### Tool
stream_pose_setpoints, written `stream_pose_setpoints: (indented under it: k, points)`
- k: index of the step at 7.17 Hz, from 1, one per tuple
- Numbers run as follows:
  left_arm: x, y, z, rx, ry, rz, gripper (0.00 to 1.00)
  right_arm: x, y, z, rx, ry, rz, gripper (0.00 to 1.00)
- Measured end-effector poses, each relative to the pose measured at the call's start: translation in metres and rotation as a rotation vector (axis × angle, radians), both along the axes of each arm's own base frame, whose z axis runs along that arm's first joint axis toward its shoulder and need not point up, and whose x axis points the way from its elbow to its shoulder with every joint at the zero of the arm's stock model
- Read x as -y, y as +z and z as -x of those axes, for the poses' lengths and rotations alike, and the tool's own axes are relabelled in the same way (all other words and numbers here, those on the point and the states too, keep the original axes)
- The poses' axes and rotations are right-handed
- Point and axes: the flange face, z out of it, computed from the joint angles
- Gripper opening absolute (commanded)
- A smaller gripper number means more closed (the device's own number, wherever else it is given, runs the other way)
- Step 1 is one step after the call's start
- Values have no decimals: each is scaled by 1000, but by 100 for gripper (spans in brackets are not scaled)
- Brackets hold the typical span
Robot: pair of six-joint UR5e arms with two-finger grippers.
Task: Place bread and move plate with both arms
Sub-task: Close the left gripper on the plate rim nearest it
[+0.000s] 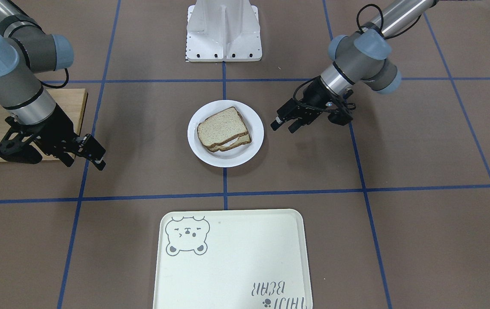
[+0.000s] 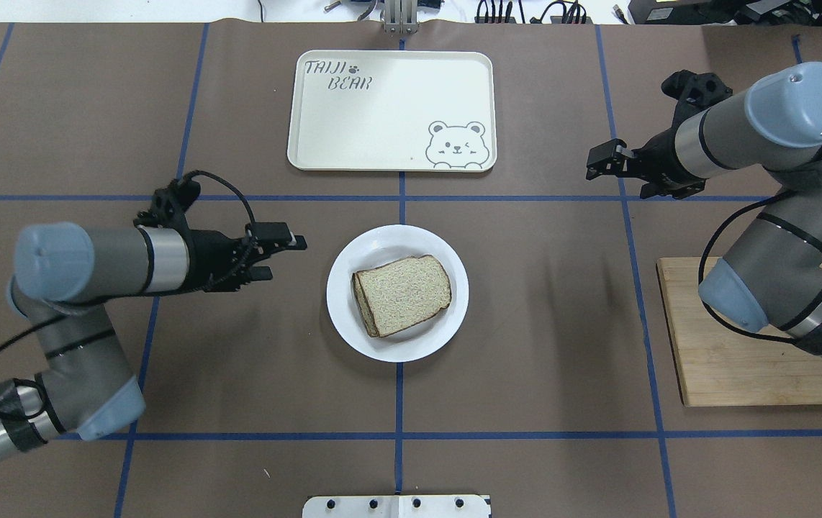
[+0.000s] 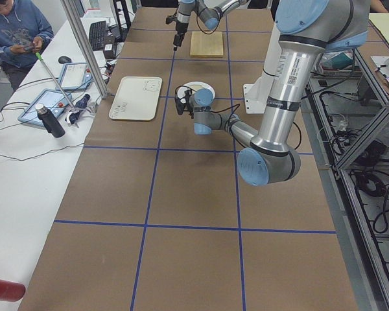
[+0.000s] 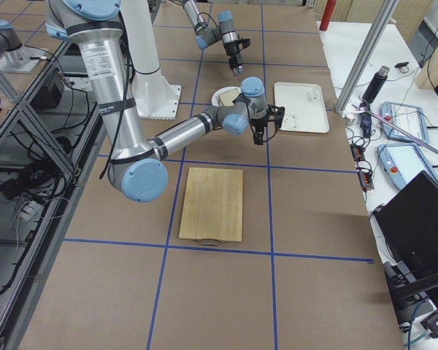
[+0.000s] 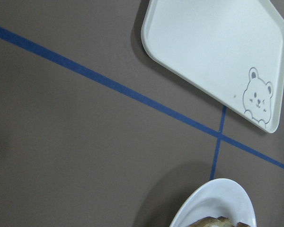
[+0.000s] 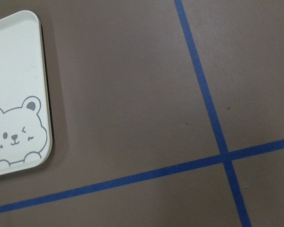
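Observation:
My left gripper grabs the white plate by its rim [image 1: 259, 125] next, to move the bread onto the bear-print tray [image 1: 233, 257].
The bread [image 1: 221, 126] lies as the top slice of a stack on the white plate [image 1: 228, 159], with a second slice and a white filling showing under it. In the overhead view the bread [image 2: 404, 288] sits mid-plate [image 2: 382, 248]. My left gripper [image 1: 282, 127] [image 2: 283, 259] is open and empty, a short way off the plate's rim on my left. My right gripper [image 1: 85, 162] [image 2: 616, 180] is open and empty, far out on my right near the cutting board. The left wrist view shows the plate's edge [image 5: 213, 203].
A cream bear-print tray [image 2: 382, 115] [image 1: 236, 257] lies beyond the plate, away from the robot; it also shows in both wrist views [image 5: 217, 52] [image 6: 14, 85]. A wooden cutting board [image 2: 735, 360] lies under my right arm. The white robot base [image 1: 223, 34] stands behind the plate.

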Motion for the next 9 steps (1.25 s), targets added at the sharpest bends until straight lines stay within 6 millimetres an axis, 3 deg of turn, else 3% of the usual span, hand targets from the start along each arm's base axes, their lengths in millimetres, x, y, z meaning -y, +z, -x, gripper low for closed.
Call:
stream_pose_setpoints:
  k: [2, 7, 9]
  points:
    - [-22, -7, -28, -28, 6, 0, 80, 10, 3, -19, 0, -10, -9, 100]
    - [-37, 2, -49, -67, 35, -15, 66, 13, 9, -21, -7, -14, -5, 100]
    - [-38, 4, -51, -67, 38, -15, 65, 13, 9, -22, -7, -14, -5, 100]
